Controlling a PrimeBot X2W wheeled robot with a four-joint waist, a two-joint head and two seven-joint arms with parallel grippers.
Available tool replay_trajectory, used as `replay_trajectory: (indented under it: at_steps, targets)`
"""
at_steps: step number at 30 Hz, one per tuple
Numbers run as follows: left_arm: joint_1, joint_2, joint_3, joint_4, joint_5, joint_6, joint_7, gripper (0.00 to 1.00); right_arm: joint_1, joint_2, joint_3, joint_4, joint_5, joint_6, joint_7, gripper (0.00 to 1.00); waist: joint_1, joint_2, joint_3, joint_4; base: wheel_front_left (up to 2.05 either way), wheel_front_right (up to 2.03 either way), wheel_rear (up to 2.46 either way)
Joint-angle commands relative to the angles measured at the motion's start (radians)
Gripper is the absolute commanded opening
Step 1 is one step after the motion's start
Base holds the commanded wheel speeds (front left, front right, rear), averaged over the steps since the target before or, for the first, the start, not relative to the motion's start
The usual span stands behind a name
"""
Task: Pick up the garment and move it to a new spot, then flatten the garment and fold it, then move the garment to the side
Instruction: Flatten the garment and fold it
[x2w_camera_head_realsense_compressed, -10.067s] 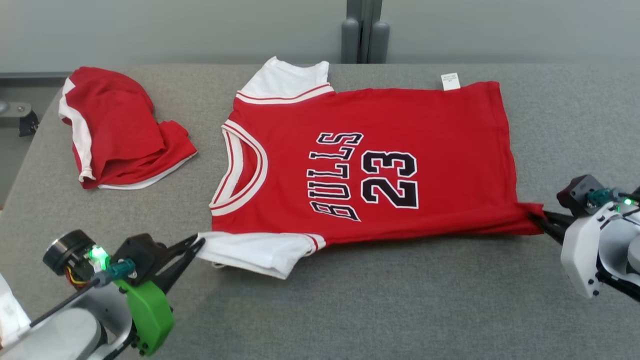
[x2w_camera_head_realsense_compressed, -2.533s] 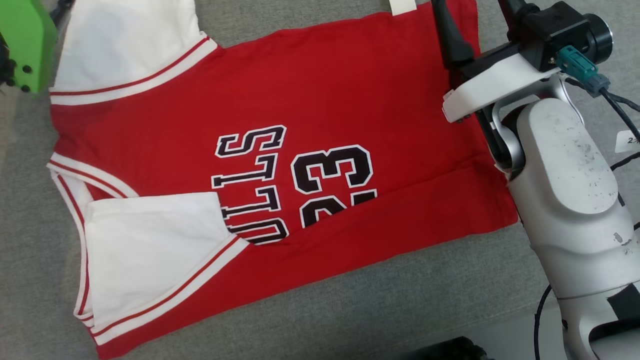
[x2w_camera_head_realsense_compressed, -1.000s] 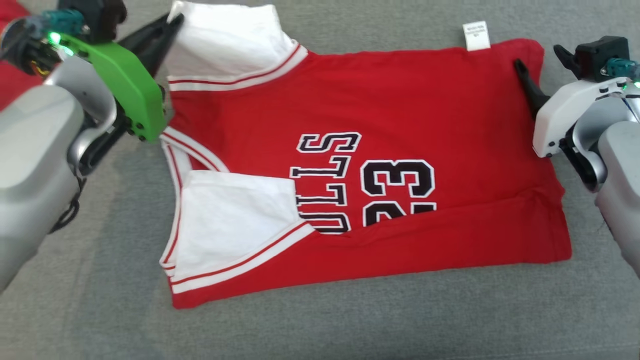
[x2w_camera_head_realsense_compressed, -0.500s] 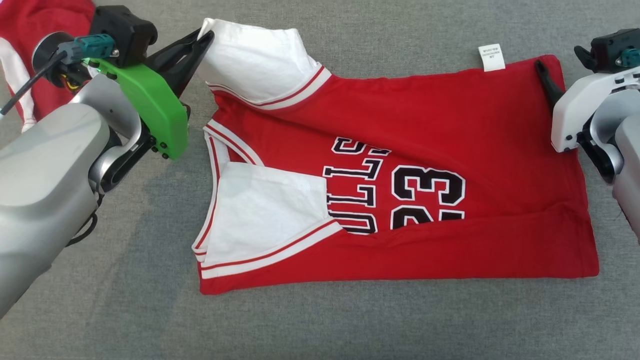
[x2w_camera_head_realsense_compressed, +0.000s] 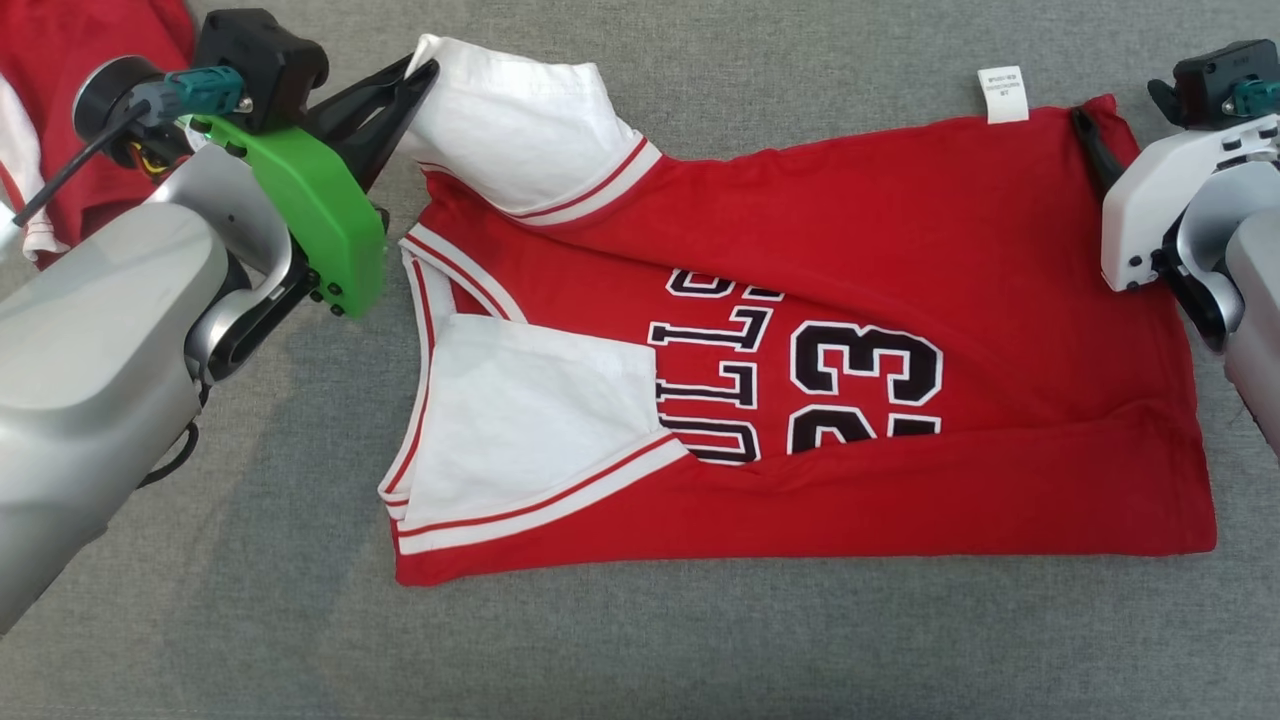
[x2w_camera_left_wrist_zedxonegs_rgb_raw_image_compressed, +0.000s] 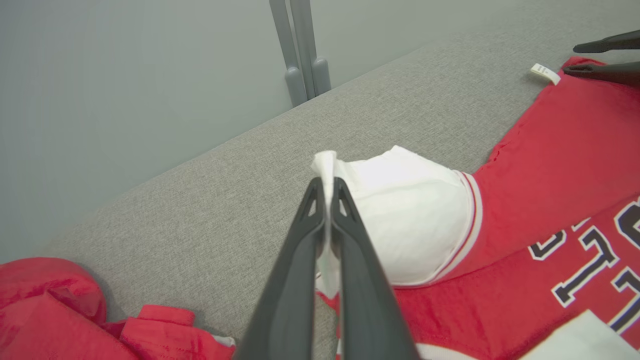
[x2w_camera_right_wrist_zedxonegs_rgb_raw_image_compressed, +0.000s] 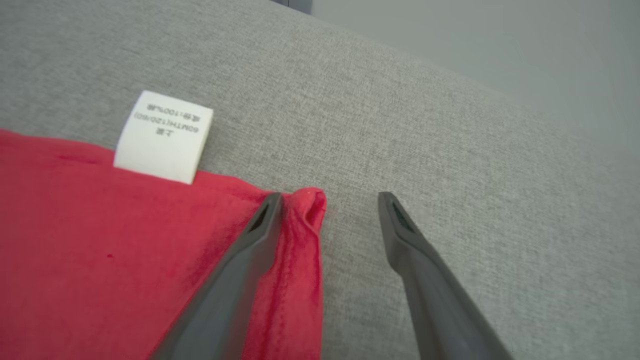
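Observation:
My right gripper needs to fold the jersey next, so it should grab the jersey by its red hem corner (x2w_camera_head_realsense_compressed: 1098, 114) beside the care label (x2w_camera_head_realsense_compressed: 1003, 94).
The garment (x2w_camera_head_realsense_compressed: 900, 250) is a red jersey with black lettering and white sleeves, lying on the grey table. Its near edge and near sleeve (x2w_camera_head_realsense_compressed: 520, 420) are folded over onto the front. My left gripper (x2w_camera_head_realsense_compressed: 425, 75) is shut on the tip of the far white sleeve (x2w_camera_head_realsense_compressed: 510, 120) and holds it slightly raised; the left wrist view shows white cloth (x2w_camera_left_wrist_zedxonegs_rgb_raw_image_compressed: 405, 210) pinched in that gripper (x2w_camera_left_wrist_zedxonegs_rgb_raw_image_compressed: 327, 182). My right gripper (x2w_camera_right_wrist_zedxonegs_rgb_raw_image_compressed: 330, 200) stands open at the far hem corner (x2w_camera_right_wrist_zedxonegs_rgb_raw_image_compressed: 305, 210), with one finger on the red cloth and the other on the table.
A second red and white garment (x2w_camera_head_realsense_compressed: 30, 60) lies bunched at the far left, also seen in the left wrist view (x2w_camera_left_wrist_zedxonegs_rgb_raw_image_compressed: 60, 320). A white care label (x2w_camera_head_realsense_compressed: 1003, 95) sticks out of the far hem. A grey post (x2w_camera_left_wrist_zedxonegs_rgb_raw_image_compressed: 300, 60) stands behind the table's far edge.
The head camera has shifted. Since ten seconds ago the near edge was folded over. My left gripper has moved from the near sleeve to the far sleeve, which it now holds; the right gripper has let go of the near hem corner and is now open at the far one.

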Motion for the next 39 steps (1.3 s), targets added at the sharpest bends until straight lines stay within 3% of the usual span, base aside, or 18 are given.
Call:
replay_trajectory:
  at_steps: [1,11,27,34,39]
  targets:
    - [-0.012,0.004,0.002,0.005,0.005,0.002,-0.007,0.00,0.005,0.000,0.019,0.009,0.011,0.000,0.011,0.00,0.0001,0.0000,0.000,-0.001,0.00,0.00,0.00]
    - [-0.035,0.012,0.006,0.064,0.026,0.009,-0.033,0.00,-0.049,-0.036,0.053,0.050,0.048,-0.001,-0.041,0.00,0.0001,0.0000,0.017,-0.021,0.00,0.00,0.00]
    - [-0.178,-0.068,0.022,0.304,0.118,0.022,-0.161,0.00,-0.226,0.007,-0.043,0.216,-0.090,-0.001,-0.209,0.00,0.0001,0.0000,0.070,-0.070,0.00,0.00,0.00]
    - [-0.148,-0.106,0.026,0.359,0.151,0.006,-0.202,0.00,-0.156,0.012,-0.138,0.123,-0.156,-0.001,-0.211,0.00,0.0001,0.0000,0.035,-0.077,0.00,0.00,0.00]
    - [-0.091,-0.096,0.045,0.344,0.165,0.002,-0.211,0.00,-0.047,0.009,-0.212,0.036,-0.197,-0.001,-0.211,0.00,0.0001,0.0000,-0.021,-0.074,0.00,0.00,0.00]
